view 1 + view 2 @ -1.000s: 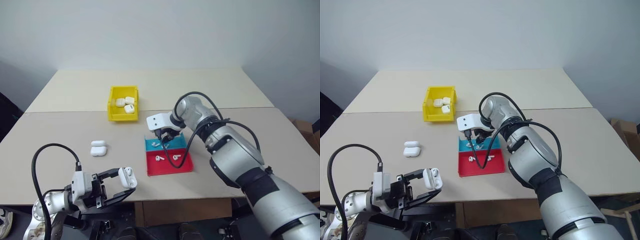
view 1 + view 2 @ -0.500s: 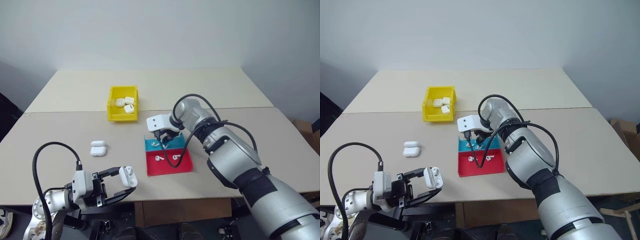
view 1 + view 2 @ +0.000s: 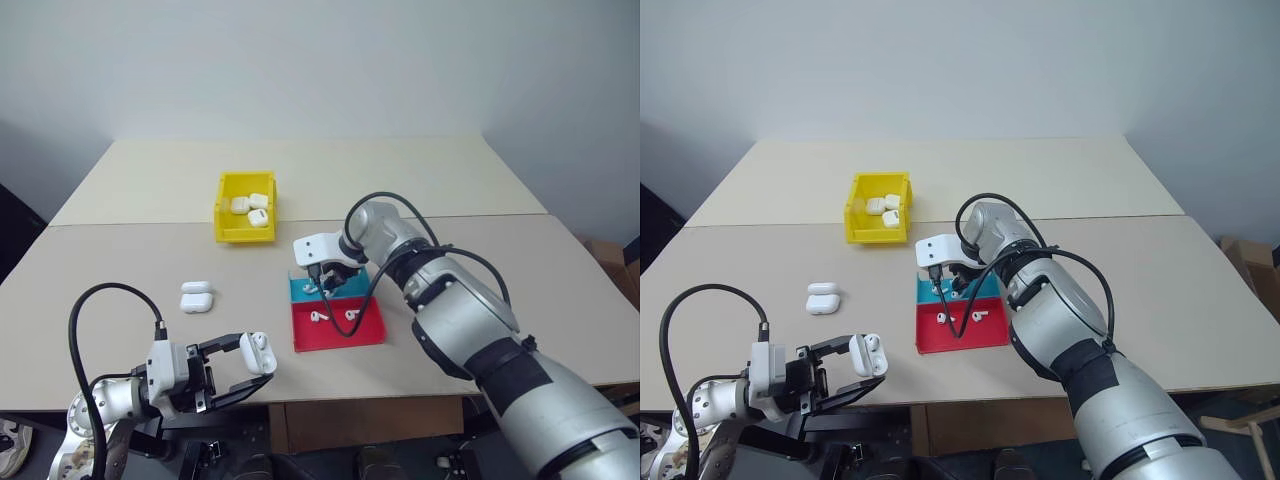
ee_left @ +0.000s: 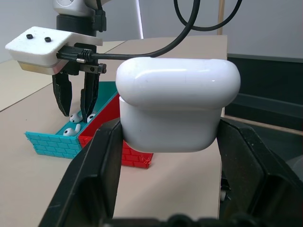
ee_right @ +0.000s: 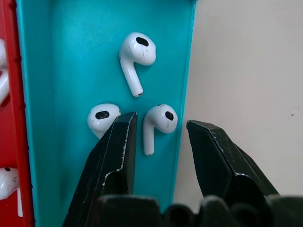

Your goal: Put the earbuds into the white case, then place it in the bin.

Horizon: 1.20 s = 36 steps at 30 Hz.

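Note:
My fingers are beside the white head of the earbud. My right gripper should close. Closing now would hold the earbud.
At the table's near edge my left gripper (image 3: 252, 360) is shut on a white case (image 4: 177, 94), which it holds upright between its black fingers (image 4: 102, 156). My right gripper (image 5: 160, 120) points down into the teal half of the tray (image 3: 337, 336) and is open. Its fingertips straddle one of the earbuds (image 5: 158, 120) lying on the teal floor. Two more earbuds (image 5: 135, 54) lie close by in that half, and two (image 3: 320, 316) lie in the red half. Farther back on the left stands the yellow bin (image 3: 228, 205).
Three white cases (image 3: 256, 208) lie inside the bin. Two more cases (image 3: 196, 297) sit on the table to the left of the tray. A black cable loops from my right wrist over the tray.

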Available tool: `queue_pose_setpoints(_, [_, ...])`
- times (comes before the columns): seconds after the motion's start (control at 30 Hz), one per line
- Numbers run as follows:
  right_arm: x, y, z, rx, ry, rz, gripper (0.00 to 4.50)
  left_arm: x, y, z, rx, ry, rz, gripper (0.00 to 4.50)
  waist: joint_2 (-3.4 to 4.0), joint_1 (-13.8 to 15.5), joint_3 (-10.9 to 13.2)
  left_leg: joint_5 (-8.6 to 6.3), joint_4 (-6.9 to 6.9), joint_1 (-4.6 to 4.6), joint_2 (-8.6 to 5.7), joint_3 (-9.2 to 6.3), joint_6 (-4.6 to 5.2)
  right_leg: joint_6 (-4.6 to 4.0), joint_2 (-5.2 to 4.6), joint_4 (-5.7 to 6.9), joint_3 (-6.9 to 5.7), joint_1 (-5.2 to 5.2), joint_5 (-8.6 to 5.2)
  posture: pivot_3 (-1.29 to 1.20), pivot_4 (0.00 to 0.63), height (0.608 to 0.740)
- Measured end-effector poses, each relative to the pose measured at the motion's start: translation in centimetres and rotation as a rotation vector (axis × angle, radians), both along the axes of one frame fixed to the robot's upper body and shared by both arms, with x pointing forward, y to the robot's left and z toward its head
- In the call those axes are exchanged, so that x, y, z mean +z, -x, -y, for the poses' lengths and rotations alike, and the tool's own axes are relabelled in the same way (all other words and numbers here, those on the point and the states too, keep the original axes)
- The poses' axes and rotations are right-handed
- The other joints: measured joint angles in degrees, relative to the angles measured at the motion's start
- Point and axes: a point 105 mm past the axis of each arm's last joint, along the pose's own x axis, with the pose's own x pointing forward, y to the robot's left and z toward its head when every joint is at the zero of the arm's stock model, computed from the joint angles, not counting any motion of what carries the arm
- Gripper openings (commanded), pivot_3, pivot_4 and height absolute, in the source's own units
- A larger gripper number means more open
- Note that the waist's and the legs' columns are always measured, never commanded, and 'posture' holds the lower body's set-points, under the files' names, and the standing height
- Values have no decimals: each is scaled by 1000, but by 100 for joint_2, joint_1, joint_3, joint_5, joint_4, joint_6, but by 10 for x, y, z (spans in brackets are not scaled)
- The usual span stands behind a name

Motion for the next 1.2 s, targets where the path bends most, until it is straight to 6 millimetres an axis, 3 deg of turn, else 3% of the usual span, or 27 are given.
queue_pose_setpoints(0.23, [0,0,0,-3,-3,-1,2124,-1,0,-1,3,0,-2,2749,0,-1,0,0,0,0,0,0,0,0,0,0,0,0,0,0,150,740])
queue_pose_setpoints(0.33, [-1,0,0,-3,-2,-2,1562,-1,-1,-1,6,0,-2,2749,0,0,0,0,0,0,0,0,0,0,0,0,0,1,0,0,150,740])
queue_pose_setpoints(0.83, [-2,-1,0,-1,0,10,1562,-5,-1,0,13,3,-16,2749,0,-3,0,0,0,2,0,0,0,0,0,1,0,2,0,0,150,740])
queue_pose_setpoints(0.93, [-2,-1,0,1,0,11,991,-3,-3,0,16,-5,5,2749,0,-4,0,0,1,2,0,0,0,0,0,1,0,3,0,0,150,740])
queue_pose_setpoints(1.2, [-2,0,-1,23,8,15,991,-4,-3,1,13,-5,1,2749,0,-6,0,0,1,4,0,0,0,0,0,2,0,5,0,0,150,740])
